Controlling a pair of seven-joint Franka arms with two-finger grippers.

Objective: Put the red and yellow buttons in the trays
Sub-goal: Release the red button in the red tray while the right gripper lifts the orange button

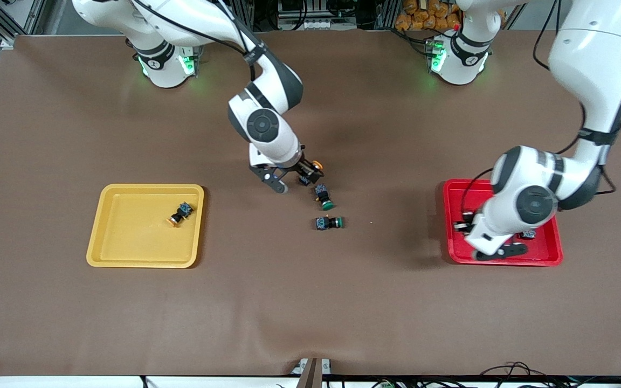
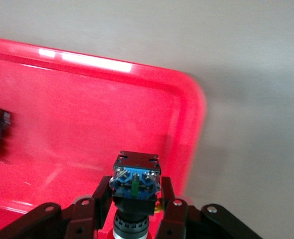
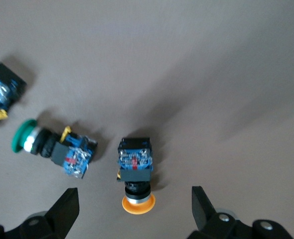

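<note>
My right gripper grabs the yellow button by its black neck [image 3: 137,188] next, to place the button in the yellow tray.
My right gripper [image 1: 294,179] is open low over the table's middle; in the right wrist view [image 3: 134,199] a yellow-orange-capped button [image 3: 136,172] lies on the cloth between its fingers, untouched. That button's cap shows in the front view [image 1: 316,164]. My left gripper [image 1: 500,251] is over the red tray [image 1: 504,260], shut on a dark-bodied button [image 2: 135,181] held above the tray floor [image 2: 87,124]; its cap is mostly out of view. A second button [image 1: 529,234] lies in the red tray. The yellow tray [image 1: 127,253] holds one yellow-capped button [image 1: 180,214].
Two green-capped buttons [image 1: 324,196] [image 1: 329,222] lie on the cloth just nearer the front camera than my right gripper; one shows beside the yellow-capped button in the right wrist view [image 3: 52,147]. Brown cloth covers the whole table.
</note>
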